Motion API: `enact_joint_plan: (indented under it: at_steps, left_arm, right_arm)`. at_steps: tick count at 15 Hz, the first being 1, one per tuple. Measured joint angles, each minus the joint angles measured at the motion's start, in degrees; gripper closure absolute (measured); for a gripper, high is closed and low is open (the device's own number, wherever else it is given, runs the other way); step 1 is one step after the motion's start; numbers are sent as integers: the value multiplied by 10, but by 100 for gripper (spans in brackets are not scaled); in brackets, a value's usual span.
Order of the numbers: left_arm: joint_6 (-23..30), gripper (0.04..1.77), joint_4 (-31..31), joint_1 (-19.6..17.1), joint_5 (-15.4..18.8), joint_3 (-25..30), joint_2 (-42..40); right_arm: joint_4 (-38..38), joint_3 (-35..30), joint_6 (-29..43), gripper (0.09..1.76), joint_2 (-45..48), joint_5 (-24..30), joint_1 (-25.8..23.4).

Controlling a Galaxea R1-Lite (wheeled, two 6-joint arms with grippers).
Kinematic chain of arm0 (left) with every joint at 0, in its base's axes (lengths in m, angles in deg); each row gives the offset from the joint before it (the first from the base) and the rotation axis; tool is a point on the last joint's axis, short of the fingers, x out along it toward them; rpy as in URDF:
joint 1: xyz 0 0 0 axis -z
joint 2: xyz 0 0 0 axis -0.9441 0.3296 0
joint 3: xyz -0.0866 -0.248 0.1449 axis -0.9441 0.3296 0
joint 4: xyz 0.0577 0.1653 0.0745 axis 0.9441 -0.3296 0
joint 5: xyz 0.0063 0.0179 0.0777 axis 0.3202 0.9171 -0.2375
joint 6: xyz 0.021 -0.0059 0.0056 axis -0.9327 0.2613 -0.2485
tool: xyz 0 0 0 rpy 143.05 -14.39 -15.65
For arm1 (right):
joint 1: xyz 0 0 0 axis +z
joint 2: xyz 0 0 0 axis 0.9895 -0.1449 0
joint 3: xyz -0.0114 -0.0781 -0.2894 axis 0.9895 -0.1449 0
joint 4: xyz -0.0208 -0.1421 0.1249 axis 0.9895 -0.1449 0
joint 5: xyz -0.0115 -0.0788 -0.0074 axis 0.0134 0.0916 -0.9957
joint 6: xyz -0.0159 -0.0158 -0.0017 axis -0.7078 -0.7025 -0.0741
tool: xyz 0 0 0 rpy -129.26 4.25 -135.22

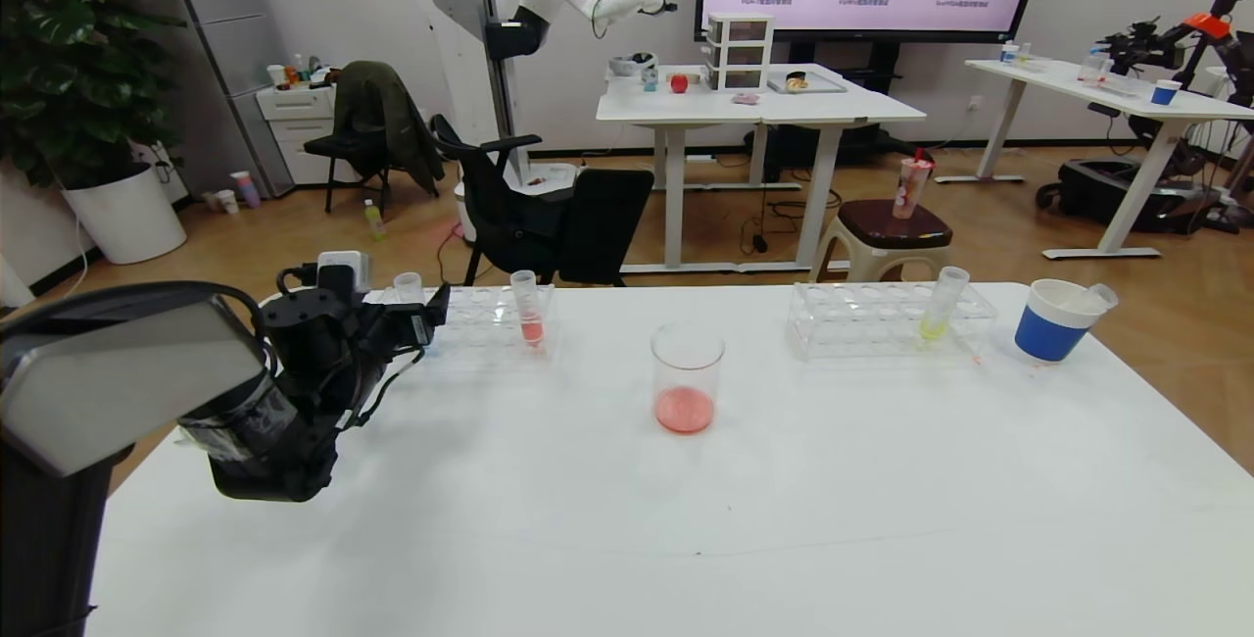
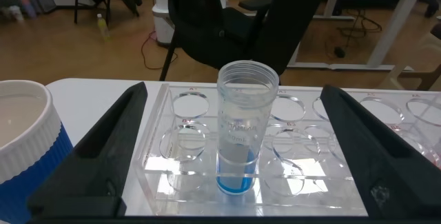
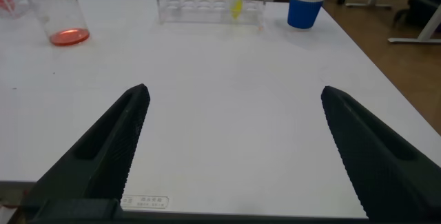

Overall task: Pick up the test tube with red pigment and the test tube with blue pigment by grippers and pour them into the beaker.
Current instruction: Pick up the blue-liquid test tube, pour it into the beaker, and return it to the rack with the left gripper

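Observation:
My fingers are on either side of the blue-pigment tube above the clear rack, so it is now time for my left gripper to close on the tube.
The test tube with blue pigment stands upright in a clear rack. Only its rim shows in the head view. My left gripper is open, with one finger on each side of the blue tube and not touching it. The beaker stands mid-table with a little red liquid in its bottom. It also shows in the right wrist view. A tube with salmon-red liquid stands in the same rack. My right gripper is open and empty over bare table.
A second clear rack at the right holds a yellow-green tube. A blue-banded paper cup beside it holds a clear tube. Another blue-banded cup stands next to the left rack. Chairs stand beyond the far table edge.

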Motion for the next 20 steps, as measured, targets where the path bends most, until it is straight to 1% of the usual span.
enact_joint_plan:
  at_steps: [1, 2, 3, 4, 5, 6, 7, 8, 11, 12, 17, 18, 20]
  left_arm:
    - [0, 11, 0, 0, 0, -1, 0]
    - [0, 30, 1, 0, 0, -2, 0]
    - [0, 66, 1, 0, 1, -1, 0]
    - [1, 112, 1, 0, 1, -1, 0]
    - [1, 143, 1, 0, 1, -1, 0]
    - [1, 150, 1, 0, 1, -1, 0]
    - [1, 140, 1, 0, 1, -1, 1]
    - [1, 133, 0, 0, 1, -1, 1]
    - [1, 133, -2, 1, 0, -8, -4]
    - [0, 133, -14, 1, 0, -13, -10]
    - [1, 133, -145, 3, -10, -53, -84]
    - [1, 133, -164, 5, -10, -58, -101]
    - [0, 133, -173, 9, -11, -63, -126]
  right_arm:
    - [0, 0, 0, 11, 0, 0, 0]
    - [0, 0, 0, 11, 0, 0, 0]
    - [0, 0, 0, 11, 0, 0, 0]
    - [0, 0, 0, 11, 0, 0, 0]
    - [0, 0, 0, 11, 0, 0, 0]
    - [0, 0, 0, 11, 0, 0, 0]
    - [0, 0, 0, 11, 0, 0, 0]
    - [0, 0, 0, 11, 0, 0, 0]
    - [0, 0, 0, 11, 0, 0, 0]
    - [0, 0, 0, 11, 0, 0, 0]
    - [0, 0, 0, 11, 0, 0, 0]
    - [0, 0, 0, 11, 0, 0, 0]
    - [0, 0, 0, 11, 0, 0, 0]
